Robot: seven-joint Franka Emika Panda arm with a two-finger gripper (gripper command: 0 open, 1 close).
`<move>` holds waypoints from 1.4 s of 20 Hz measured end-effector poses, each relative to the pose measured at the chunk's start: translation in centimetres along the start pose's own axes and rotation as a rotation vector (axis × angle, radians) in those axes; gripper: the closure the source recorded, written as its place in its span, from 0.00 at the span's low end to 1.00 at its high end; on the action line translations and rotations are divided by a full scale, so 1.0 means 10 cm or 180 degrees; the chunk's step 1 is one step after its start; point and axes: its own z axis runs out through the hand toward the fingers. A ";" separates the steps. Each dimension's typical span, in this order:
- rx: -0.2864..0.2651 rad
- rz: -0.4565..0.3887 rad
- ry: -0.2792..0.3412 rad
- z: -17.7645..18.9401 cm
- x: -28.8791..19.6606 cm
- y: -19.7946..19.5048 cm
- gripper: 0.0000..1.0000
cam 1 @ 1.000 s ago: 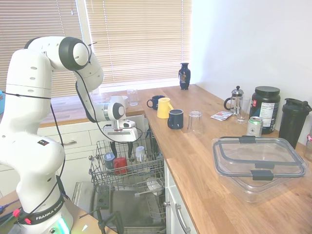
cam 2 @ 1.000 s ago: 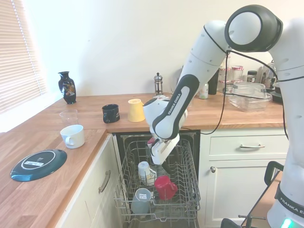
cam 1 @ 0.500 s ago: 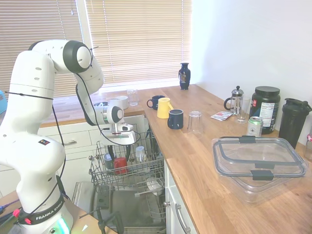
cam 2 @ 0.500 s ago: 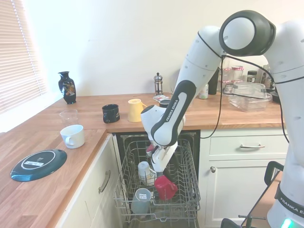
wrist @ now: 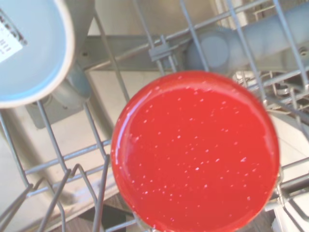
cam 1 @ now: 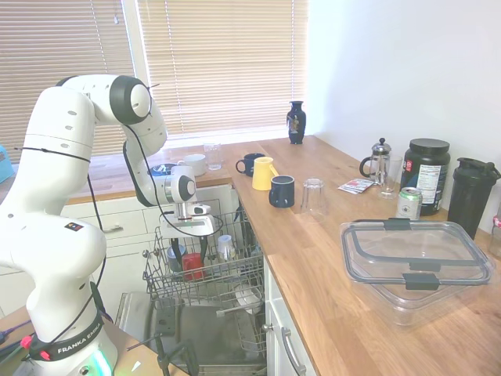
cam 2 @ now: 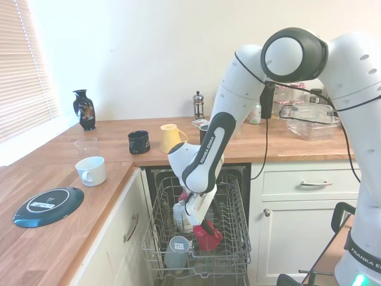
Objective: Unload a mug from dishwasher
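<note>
My gripper comes down next, before it closes on the red mug. The gripper's fingers reach only the upper part of the upturned mug, so it is too early to close.
The red mug [cam 1: 192, 267] [cam 2: 210, 237] stands upside down in the grey wire rack [cam 1: 228, 280] [cam 2: 233, 210] of the open dishwasher. Its round red base [wrist: 195, 150] fills about a third of the wrist view. My gripper [cam 1: 193, 249] [cam 2: 202, 224] hangs just over the mug, pointing down into the rack. It looks open, with a dark finger on either side of the mug's top. I cannot tell whether the fingers touch it.
A white mug [cam 2: 180, 214] and a pale grey-blue mug [cam 2: 177, 250] [wrist: 29, 48] sit in the rack beside the red one. On the counter stand a yellow mug [cam 1: 264, 173], two navy mugs [cam 1: 282, 190] [cam 1: 250, 164], a glass [cam 1: 312, 196], a white cup [cam 2: 91, 171] and a dark plate [cam 2: 47, 205].
The arm has lowered the gripper steadily toward the front of the rack, from above the rack down to the red mug. The mug has not moved.
</note>
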 end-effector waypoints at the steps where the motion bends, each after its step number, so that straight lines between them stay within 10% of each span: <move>1: -0.0005 -0.0005 -0.0005 0.00 0.00 0.00 0.00; 14: -0.0096 -0.0264 -0.0102 0.14 0.00 -0.19 0.00; 15: -0.0098 -0.0272 -0.0109 0.16 0.00 -0.19 1.00; 28: -0.0032 -0.0415 -0.0196 0.23 0.10 -0.08 1.00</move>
